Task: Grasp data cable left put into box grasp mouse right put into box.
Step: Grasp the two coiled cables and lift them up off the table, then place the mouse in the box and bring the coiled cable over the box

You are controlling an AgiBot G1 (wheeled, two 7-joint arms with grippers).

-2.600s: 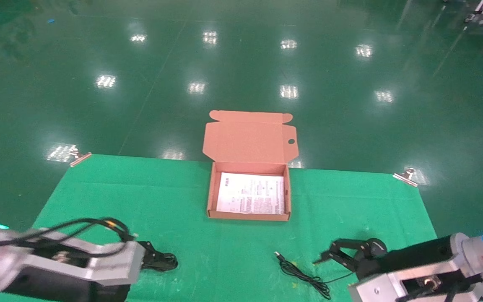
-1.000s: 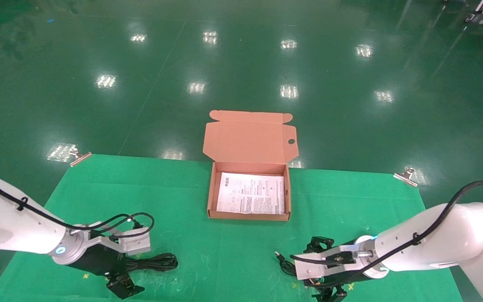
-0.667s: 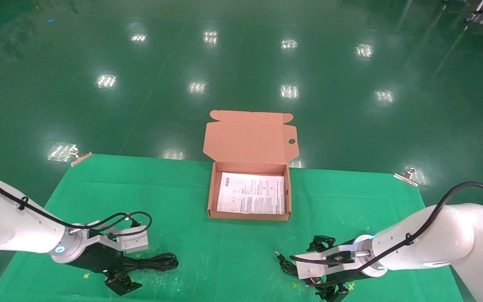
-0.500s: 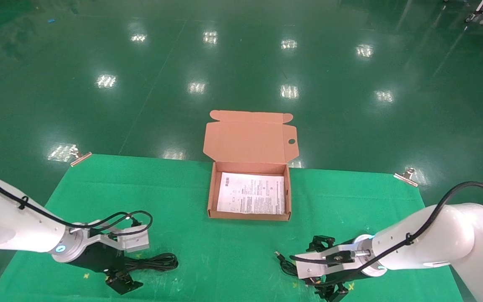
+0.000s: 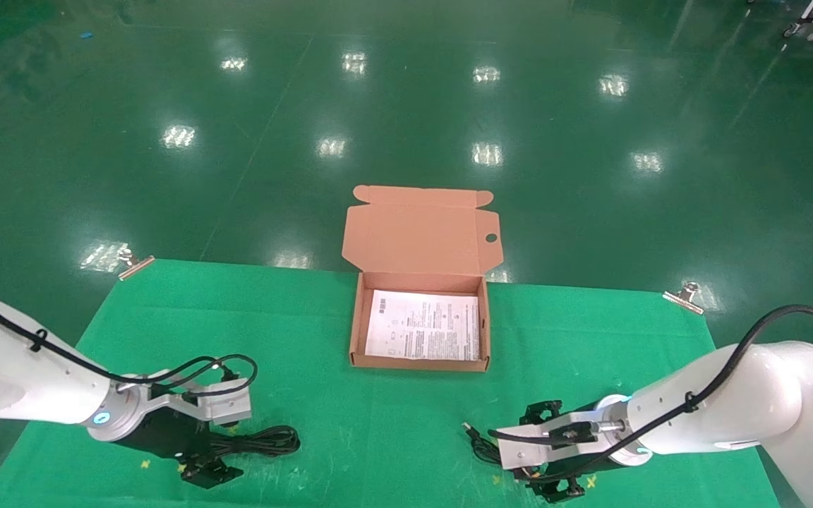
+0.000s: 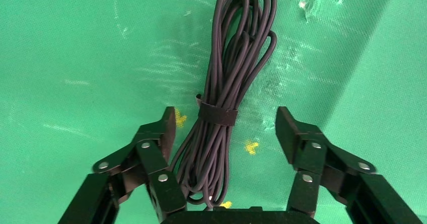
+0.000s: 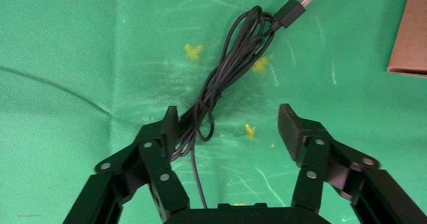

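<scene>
The loops of the mouse's cord spread out loosely toward the USB plug, so my right gripper will next grab the mouse's bundled cord at its tied middle [image 7: 205, 104].
The data cable [image 5: 265, 441] [image 6: 236, 58], a black bundle held by a strap, lies on the green cloth at front left. My left gripper [image 5: 229, 446] [image 6: 226, 126] is open, low over the cloth, with its jaws on either side of the bundle's near end, not touching it. My right gripper [image 5: 528, 453] [image 7: 229, 121] is open at front right over the mouse's thin cord [image 5: 483, 444] [image 7: 226, 68], which ends in a USB plug [image 7: 299, 2]. The cord runs by one finger. The mouse itself is hidden. The box [image 5: 357, 331] stands open at centre, holding only its white sheet.
The box's lid [image 5: 417, 236] stands open at the table's far edge. A box corner [image 7: 410, 32] shows in the right wrist view. Metal clips [image 5: 135, 264] [image 5: 685, 296] hold the cloth's far corners. Yellow marks dot the cloth near both grippers.
Since 2.6 s ago both arms have swung in over their cords. In the last second both grippers sank slightly toward the cloth. Cable, cord and box have not moved.
</scene>
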